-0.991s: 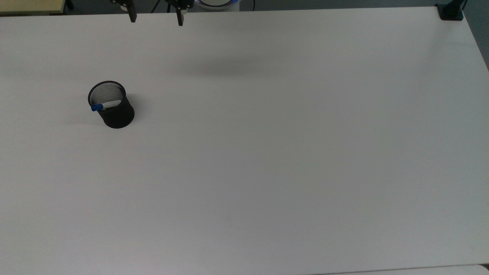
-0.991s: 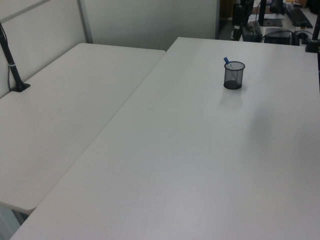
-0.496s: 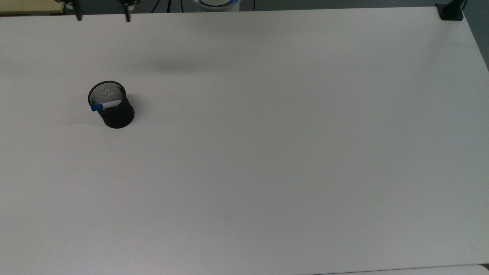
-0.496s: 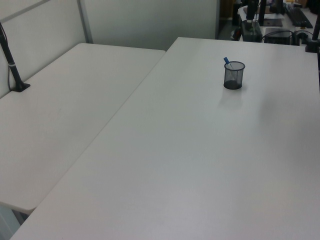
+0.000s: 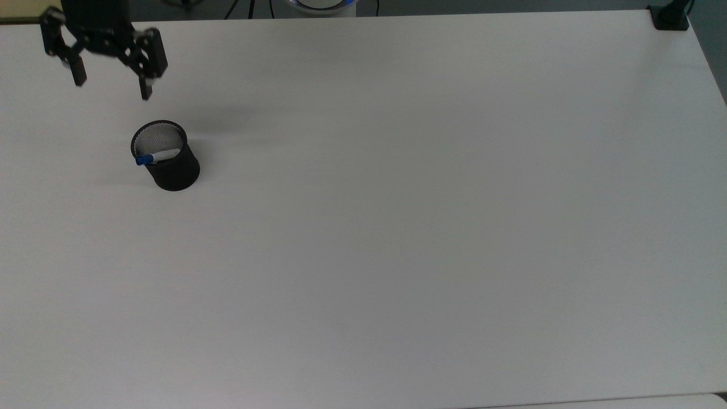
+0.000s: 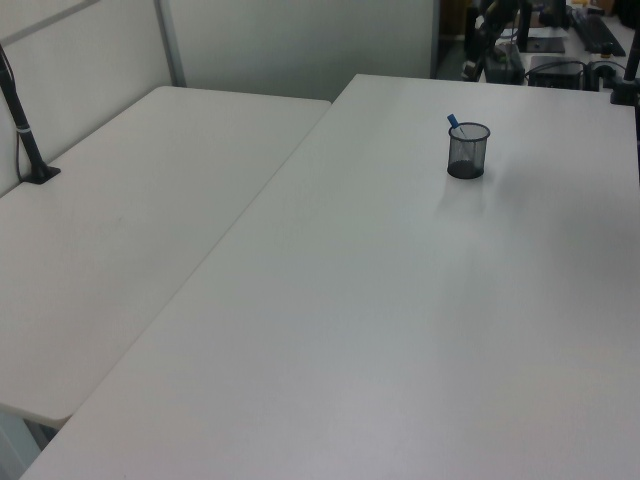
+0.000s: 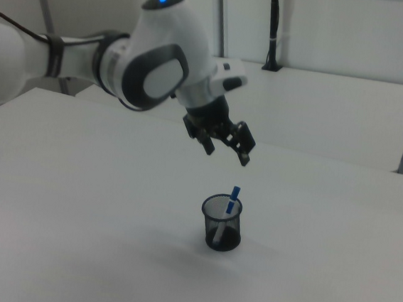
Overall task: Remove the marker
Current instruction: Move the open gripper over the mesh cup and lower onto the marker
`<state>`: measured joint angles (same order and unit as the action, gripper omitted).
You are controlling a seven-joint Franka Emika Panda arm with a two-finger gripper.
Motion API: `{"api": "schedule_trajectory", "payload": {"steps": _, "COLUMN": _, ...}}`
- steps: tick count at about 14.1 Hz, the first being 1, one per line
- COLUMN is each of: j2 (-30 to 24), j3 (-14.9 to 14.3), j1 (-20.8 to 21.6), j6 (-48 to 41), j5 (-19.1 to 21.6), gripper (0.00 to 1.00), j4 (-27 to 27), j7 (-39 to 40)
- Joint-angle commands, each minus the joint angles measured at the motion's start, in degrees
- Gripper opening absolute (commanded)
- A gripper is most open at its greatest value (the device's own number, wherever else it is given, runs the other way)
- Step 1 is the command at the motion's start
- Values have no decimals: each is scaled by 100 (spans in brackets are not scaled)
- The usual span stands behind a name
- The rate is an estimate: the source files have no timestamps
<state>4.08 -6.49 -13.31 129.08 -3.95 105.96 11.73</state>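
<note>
My gripper should next take the marker out of the black mesh cup [image 6: 467,153], so it needs to grab the marker by its blue capped top [image 6: 453,121].
The marker [image 5: 152,157] leans inside a black mesh cup [image 5: 173,167] on the white table [image 5: 397,227], its blue cap poking over the rim toward the top view's left. My gripper [image 5: 112,89] hangs open above the table, up and to the top view's left of the cup, with nothing between its fingers. In the right view the gripper [image 7: 227,153] hovers a short way above the cup [image 7: 221,230] and the marker [image 7: 232,198], apart from both. The left view has the cup [image 6: 467,153] far back on the table with the marker's blue cap [image 6: 453,122] sticking out.
A black clamp [image 5: 670,17] sits on the table's corner at the top view's upper right. A second white table [image 6: 120,210] adjoins in the left view, with a black post [image 6: 25,130] clamped on it. The white arm [image 7: 153,64] reaches in from the right view's left.
The gripper has swept toward the top view's left along the far edge and dropped lower, ending close to the cup. Cup and marker have not moved.
</note>
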Motion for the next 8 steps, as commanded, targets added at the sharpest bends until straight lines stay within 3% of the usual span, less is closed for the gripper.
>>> {"api": "schedule_trajectory", "payload": {"steps": 1, "j2": 356, "j3": -10, "j1": 31, "j6": 739, "j5": -71, "gripper": 100, "j4": 170, "j7": -241}}
{"api": "schedule_trajectory", "payload": {"steps": 5, "j2": 558, "j3": -10, "j1": -49, "j6": 1609, "j5": -36, "gripper": 85, "j4": 504, "j7": -232}}
{"api": "schedule_trajectory", "payload": {"steps": 7, "j2": 751, "j3": -10, "j1": -49, "j6": 1839, "j5": -36, "gripper": 69, "j4": 575, "j7": -232}}
{"api": "schedule_trajectory", "payload": {"steps": 8, "j2": 787, "j3": -10, "j1": -49, "j6": 1857, "j5": -36, "gripper": 66, "j4": 592, "j7": -232}}
